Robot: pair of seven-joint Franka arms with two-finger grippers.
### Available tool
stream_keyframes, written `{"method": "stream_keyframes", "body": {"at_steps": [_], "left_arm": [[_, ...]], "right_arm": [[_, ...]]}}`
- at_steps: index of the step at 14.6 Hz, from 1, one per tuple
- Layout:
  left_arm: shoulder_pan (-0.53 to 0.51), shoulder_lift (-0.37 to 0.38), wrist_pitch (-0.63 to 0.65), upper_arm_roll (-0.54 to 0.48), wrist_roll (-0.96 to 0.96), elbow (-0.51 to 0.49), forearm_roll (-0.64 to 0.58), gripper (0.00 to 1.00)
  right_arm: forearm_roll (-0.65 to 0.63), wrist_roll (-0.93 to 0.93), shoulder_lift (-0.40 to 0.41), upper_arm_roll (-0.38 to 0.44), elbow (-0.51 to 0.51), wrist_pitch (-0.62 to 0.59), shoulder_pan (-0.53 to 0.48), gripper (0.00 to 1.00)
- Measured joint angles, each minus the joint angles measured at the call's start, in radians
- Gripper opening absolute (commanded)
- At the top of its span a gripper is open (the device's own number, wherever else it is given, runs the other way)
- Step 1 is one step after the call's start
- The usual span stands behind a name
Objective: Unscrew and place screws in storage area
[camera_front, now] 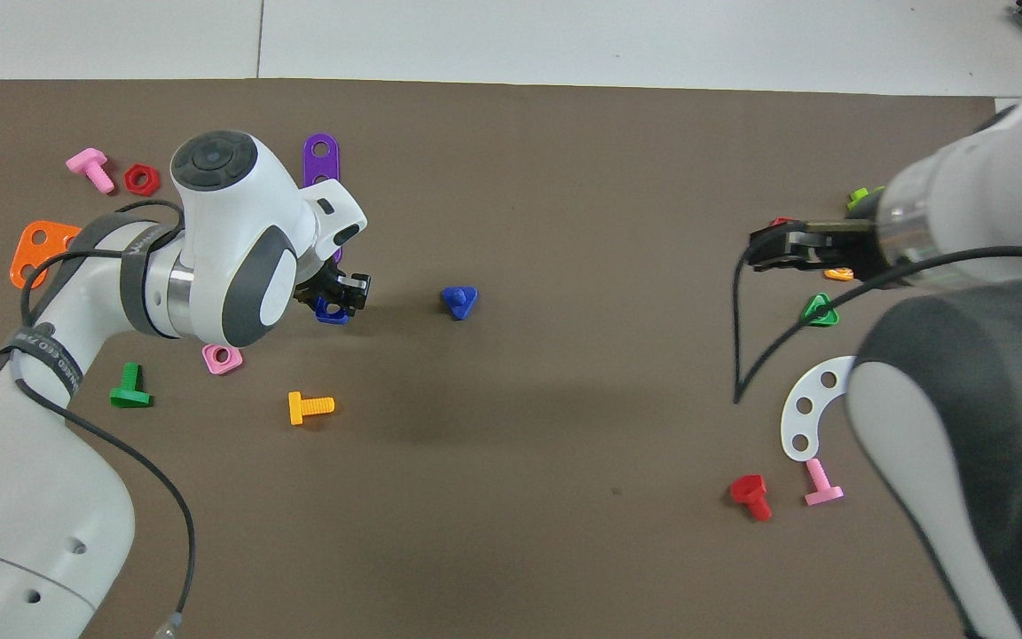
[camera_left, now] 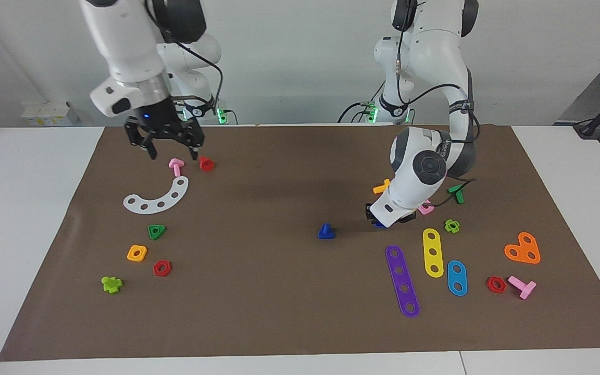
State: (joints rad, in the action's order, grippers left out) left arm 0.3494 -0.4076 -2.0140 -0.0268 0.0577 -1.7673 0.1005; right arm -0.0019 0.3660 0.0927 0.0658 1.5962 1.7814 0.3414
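Observation:
My right gripper grabs the dark-blue bolt by its stem (camera_front: 460, 297) next, to place the bolt in the storage area by the green triangular nut (camera_front: 822, 311).
The dark-blue screw (camera_left: 326, 231) stands on its flat head on the brown mat near the middle, also in the overhead view (camera_front: 459, 301). It is free of both grippers. My left gripper (camera_left: 383, 219) is down at the mat beside it, toward the left arm's end, right at the blue square nut (camera_left: 379, 224); both also show in the overhead view, gripper (camera_front: 340, 295) and nut (camera_front: 329, 311). My right gripper (camera_left: 172, 151) is open and empty, raised near the red and orange nuts. The storage area (camera_left: 185, 250) is bare mat by the green triangular nut (camera_left: 156, 232), orange square nut (camera_left: 137, 253) and red hexagonal nut (camera_left: 162, 268).
A white curved strip (camera_left: 157, 200), a red bolt (camera_left: 206, 163) and a lime piece (camera_left: 111, 284) lie at the right arm's end. At the left arm's end lie purple (camera_left: 402, 281), yellow (camera_left: 433, 252) and blue (camera_left: 457, 277) strips, an orange plate (camera_left: 523, 248) and several bolts and nuts.

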Motion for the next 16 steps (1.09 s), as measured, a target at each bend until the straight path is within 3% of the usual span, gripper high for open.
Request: {"method": "stream_keyframes", "body": {"at_steps": [2,3,4,10,13,16], "left_arm": [[-0.001,0.025,-0.030,0.000,-0.048,-0.063,-0.003,0.57],[-0.003,0.035,-0.033,-0.001,-0.070,-0.081,-0.005,0.84],[-0.005,0.043,-0.035,-0.003,-0.085,-0.094,-0.007,1.00],[-0.018,0.058,-0.062,-0.005,-0.101,-0.068,-0.010,1.00],[-0.036,0.060,0.012,-0.011,-0.101,0.046,-0.010,1.00],[-0.092,0.068,0.137,-0.019,-0.101,0.168,-0.010,1.00]], "right_arm": [[-0.001,0.134,0.127,-0.004,-0.062,0.072,0.116,1.00],[-0.001,0.193,0.188,-0.004,-0.101,0.109,0.157,1.00],[-0.001,0.245,0.246,-0.004,-0.136,0.155,0.193,1.00],[-0.001,0.339,0.443,-0.004,-0.185,0.382,0.303,1.00],[-0.007,0.341,0.539,-0.004,-0.186,0.488,0.322,0.92],[-0.023,0.341,0.585,-0.002,-0.188,0.553,0.321,0.82]]}}
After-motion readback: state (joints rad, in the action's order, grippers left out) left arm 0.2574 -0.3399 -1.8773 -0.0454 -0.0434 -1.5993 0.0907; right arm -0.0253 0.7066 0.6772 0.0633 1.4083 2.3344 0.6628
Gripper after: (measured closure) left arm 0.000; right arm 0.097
